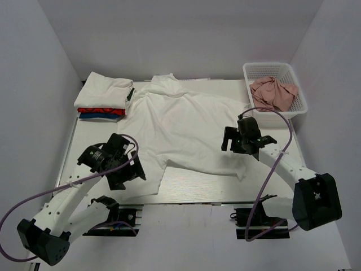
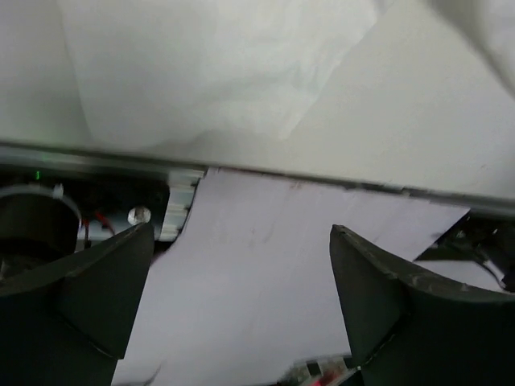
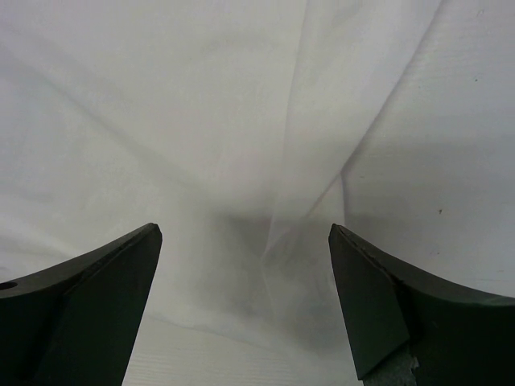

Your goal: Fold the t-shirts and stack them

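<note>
My right gripper grabs the wrinkled near corner on the basket side of the white t-shirt next, to straighten the t-shirt for folding.
A large white t-shirt (image 1: 180, 127) lies spread out and wrinkled across the middle of the table. At the back left is a stack of folded shirts: a white one (image 1: 104, 90) on top, a red one (image 1: 100, 110) under it, a blue one (image 1: 98, 117) at the bottom. My left gripper (image 1: 125, 171) is open and empty at the shirt's near left corner, above the table's front edge; the shirt's hem (image 2: 201, 72) shows in its wrist view. My right gripper (image 1: 240, 141) is open and empty over the shirt's right side (image 3: 241, 145).
A white plastic basket (image 1: 299, 104) at the back right holds a crumpled pink cloth (image 1: 273, 93). White walls enclose the table on three sides. The table's front metal rail (image 2: 241, 165) runs below the left gripper.
</note>
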